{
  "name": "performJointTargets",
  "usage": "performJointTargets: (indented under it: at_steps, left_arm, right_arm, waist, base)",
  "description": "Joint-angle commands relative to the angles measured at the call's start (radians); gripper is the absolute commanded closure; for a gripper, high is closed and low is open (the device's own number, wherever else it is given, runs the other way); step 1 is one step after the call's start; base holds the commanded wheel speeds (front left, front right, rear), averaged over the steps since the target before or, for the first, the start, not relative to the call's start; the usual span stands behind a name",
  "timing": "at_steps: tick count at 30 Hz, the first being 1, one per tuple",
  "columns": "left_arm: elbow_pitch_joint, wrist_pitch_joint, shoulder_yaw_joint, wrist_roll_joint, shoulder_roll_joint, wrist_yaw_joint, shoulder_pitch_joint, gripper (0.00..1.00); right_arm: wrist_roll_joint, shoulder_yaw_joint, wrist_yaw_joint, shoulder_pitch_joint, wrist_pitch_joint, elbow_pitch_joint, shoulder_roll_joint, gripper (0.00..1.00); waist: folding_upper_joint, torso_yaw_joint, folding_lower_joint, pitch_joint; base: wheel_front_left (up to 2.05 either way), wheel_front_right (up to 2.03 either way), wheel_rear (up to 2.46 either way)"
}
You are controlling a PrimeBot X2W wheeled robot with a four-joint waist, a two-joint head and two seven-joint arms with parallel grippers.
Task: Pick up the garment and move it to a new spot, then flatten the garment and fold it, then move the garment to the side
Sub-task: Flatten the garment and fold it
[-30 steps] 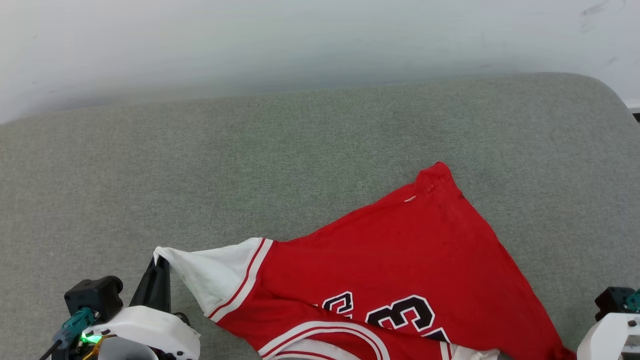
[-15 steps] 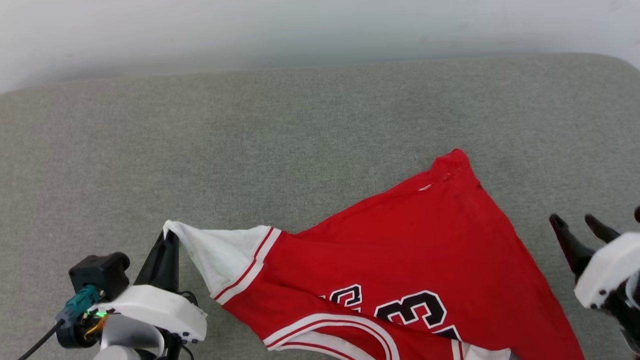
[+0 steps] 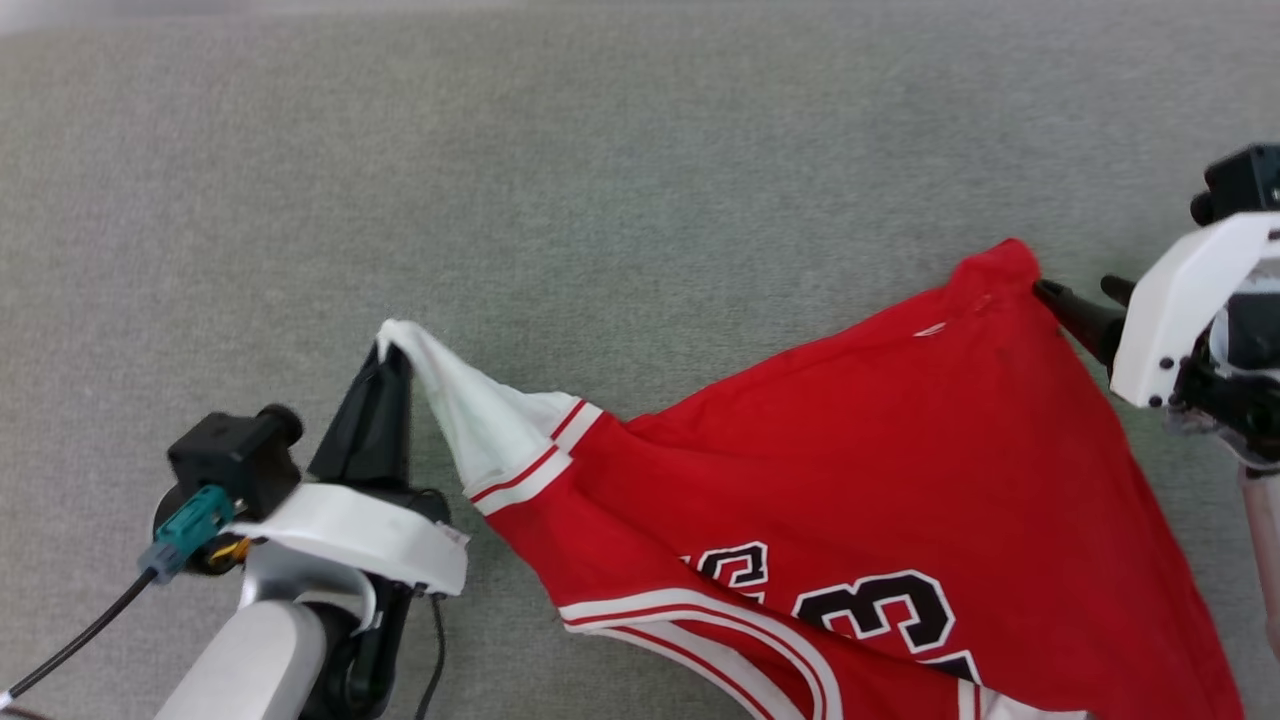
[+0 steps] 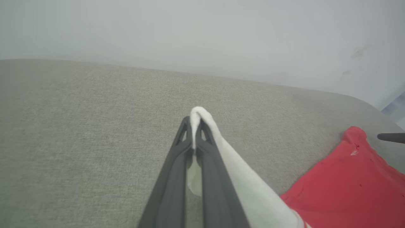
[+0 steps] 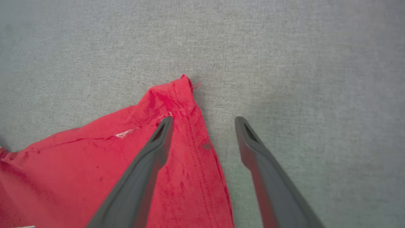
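I next need to grab the red shirt [image 3: 876, 456] with my right gripper by its hem corner [image 3: 998, 266], so that I can flatten the shirt and fold it.
The garment [image 3: 880, 450], a red shirt with black white-outlined lettering, lies spread on a grey-green fabric surface [image 3: 600, 180]. Its white sleeve [image 3: 470, 410] is lifted and pinched in my left gripper [image 3: 385, 355], which is shut on it; the left wrist view shows the sleeve tip [image 4: 202, 115] poking out past that gripper [image 4: 193, 122]. My right gripper [image 3: 1085, 300] stands open at the garment's far red corner [image 5: 182, 84]. In the right wrist view its left finger [image 5: 152, 148] is over the red cloth [image 5: 95, 158] and its right finger [image 5: 256, 148] over bare surface.
The grey-green padded surface extends far ahead and to the left of the shirt. A pale wall [image 4: 202, 31] rises behind its far edge. A black cable [image 3: 80, 640] trails from my left wrist.
The head camera has tilted down. My right gripper has opened and come forward to the shirt's far corner. The left gripper keeps its hold on the sleeve, now pulled tauter.
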Motion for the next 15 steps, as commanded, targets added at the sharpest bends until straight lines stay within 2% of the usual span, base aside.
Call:
performJointTargets:
  at_steps: [1,5,9,11,12,15]
  left_arm:
    - [0.001,-0.007,-0.01,0.008,-0.01,-0.008,-0.028,1.0]
    - [0.02,-0.02,-0.034,0.017,-0.035,-0.027,-0.073,1.0]
    - [0.046,-0.034,-0.043,0.013,-0.052,-0.04,-0.092,1.0]
    - [0.06,-0.04,-0.044,0.009,-0.055,-0.044,-0.095,1.0]
    - [0.065,-0.044,-0.044,0.007,-0.057,-0.044,-0.095,1.0]
    - [0.084,-0.05,-0.043,0.002,-0.061,-0.046,-0.092,1.0]
  right_arm:
    - [-0.006,0.012,0.0,-0.034,0.02,0.02,-0.004,0.0]
    - [-0.013,0.041,0.0,-0.103,0.078,0.084,0.008,0.0]
    - [-0.017,0.072,0.0,-0.101,0.164,0.173,0.026,0.0]
    - [-0.019,0.083,0.0,-0.088,0.206,0.207,0.032,0.86]
    - [-0.013,0.085,0.0,-0.086,0.216,0.214,0.038,1.0]
    - [-0.009,0.087,0.0,-0.087,0.228,0.217,0.035,1.0]
  waist:
    - [0.0,0.043,-0.0002,0.048]
    - [0.0,0.073,-0.0002,0.084]
    - [0.0,0.093,-0.0002,0.096]
    - [0.0,0.1,-0.0002,0.093]
    - [0.0,0.102,-0.0002,0.09]
    - [0.0,0.105,-0.0002,0.075]
  base:
    - [0.0,0.0,0.0]
    - [0.0,0.0,0.0]
    - [0.0,0.0,0.0]
    - [0.0,0.0,0.0]
    - [0.0,0.0,0.0]
    - [0.0,0.0,0.0]
